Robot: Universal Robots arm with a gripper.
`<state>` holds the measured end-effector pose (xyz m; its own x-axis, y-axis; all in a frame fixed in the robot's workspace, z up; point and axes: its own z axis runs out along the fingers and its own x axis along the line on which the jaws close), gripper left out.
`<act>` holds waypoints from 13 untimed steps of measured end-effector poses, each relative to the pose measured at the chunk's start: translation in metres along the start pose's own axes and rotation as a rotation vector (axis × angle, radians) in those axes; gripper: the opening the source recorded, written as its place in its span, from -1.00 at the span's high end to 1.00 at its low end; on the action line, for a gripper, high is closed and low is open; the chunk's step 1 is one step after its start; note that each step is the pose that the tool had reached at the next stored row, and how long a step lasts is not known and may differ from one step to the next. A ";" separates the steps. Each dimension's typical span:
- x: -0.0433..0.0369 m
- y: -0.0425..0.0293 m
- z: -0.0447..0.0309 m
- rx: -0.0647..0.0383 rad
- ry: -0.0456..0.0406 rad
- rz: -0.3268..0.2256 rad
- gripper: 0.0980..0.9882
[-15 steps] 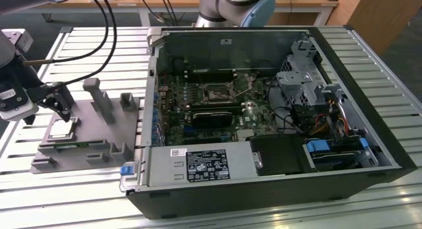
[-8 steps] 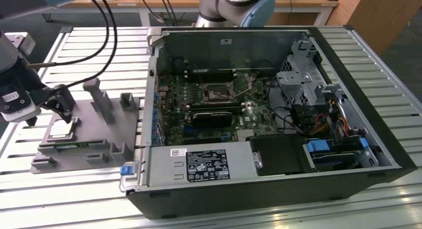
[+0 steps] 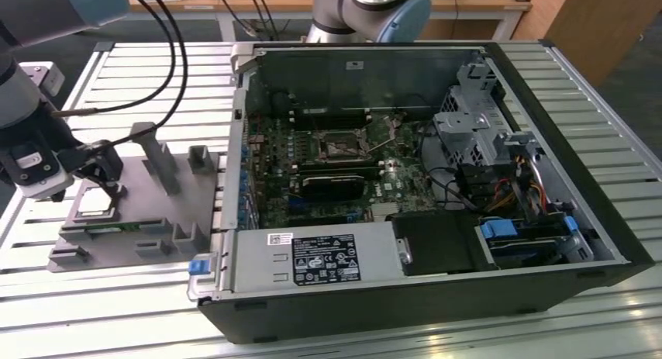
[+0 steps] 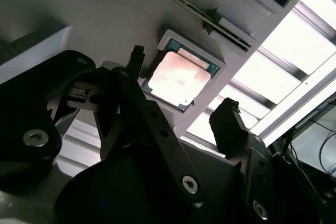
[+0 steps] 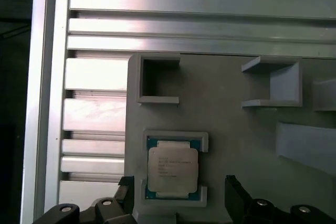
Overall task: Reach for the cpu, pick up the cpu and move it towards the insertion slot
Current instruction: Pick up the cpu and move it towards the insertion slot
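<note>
The gripper grabs the cpu by its exposed side edges next, since the sides of the grey holder wrap the cpu's ends and corners.
The cpu [image 3: 95,212] [image 4: 178,80] [image 5: 172,169], a flat square chip with a silvery top, lies in a shallow grey holder on the grey fixture plate [image 3: 135,235] at the exterior view's left. My gripper [image 3: 104,187] [image 4: 181,85] [image 5: 179,187] hangs just above it, open. One black finger [image 5: 126,188] is on one side of the chip and the other finger [image 5: 234,188] is on the opposite side, both apart from it. The insertion slot [image 3: 339,144], a dark square socket with a metal frame, sits on the motherboard inside the open computer case.
The open computer case [image 3: 579,266] lies on a slatted aluminium table [image 3: 155,312]. Upright grey fixture blocks [image 3: 163,161] stand on the plate beside the gripper. A long black card [image 3: 331,184] lies below the socket. Black cables [image 3: 166,56] loop over the table's far left.
</note>
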<state>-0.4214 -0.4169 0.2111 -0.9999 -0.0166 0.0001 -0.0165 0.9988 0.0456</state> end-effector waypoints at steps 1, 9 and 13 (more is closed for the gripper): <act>0.0000 0.0012 0.0019 0.000 -0.0002 0.000 -0.52; 0.0001 0.0030 0.0164 0.000 -0.0001 0.000 -0.52; 0.0004 0.0038 0.0199 0.000 0.0001 0.000 -0.52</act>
<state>-0.4219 -0.4122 0.1914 -0.9999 -0.0166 0.0002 -0.0166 0.9988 0.0457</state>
